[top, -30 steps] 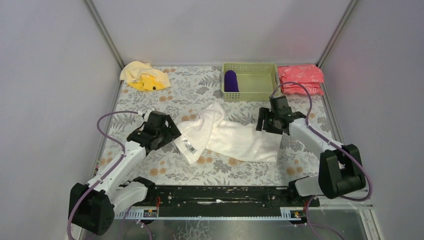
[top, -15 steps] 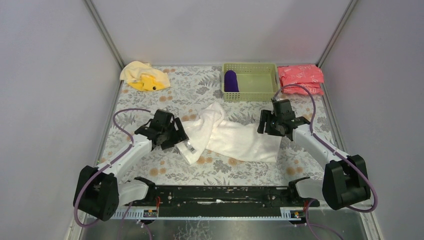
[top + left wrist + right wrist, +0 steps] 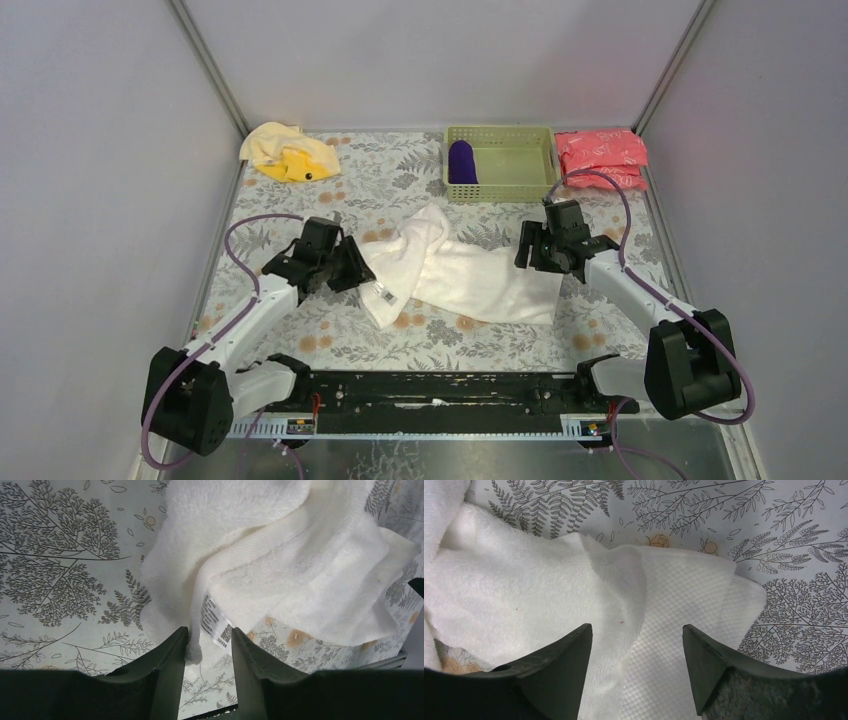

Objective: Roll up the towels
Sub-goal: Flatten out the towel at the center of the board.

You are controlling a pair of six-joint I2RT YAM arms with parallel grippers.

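The large white towel's back corner (image 3: 736, 572), opposite the label end, is the part my right gripper should grab next, so the towel can be spread flat for rolling.
The large white towel (image 3: 470, 275) lies crumpled across the middle of the table, with a printed label (image 3: 216, 625) at its left corner. My left gripper (image 3: 362, 272) is at that corner. Its jaws are narrow around the hem and label (image 3: 210, 629), and a gap with table behind still shows between them. My right gripper (image 3: 532, 257) hangs open over the towel's right end (image 3: 637, 626) with nothing between its fingers. The small dark purple towel (image 3: 461, 160) sits rolled in the basket. The pale yellow towel (image 3: 288, 152) is bunched at the back left.
A light green plastic basket (image 3: 500, 130) stands at the back centre. Pink-red wrapped packets (image 3: 600, 155) are stacked to its right. Grey walls close in the floral tablecloth (image 3: 330, 335) on three sides.
My left gripper has moved right onto the white towel's corner and its jaws have narrowed a lot. The right arm shifted slightly and then held still, jaws unchanged.
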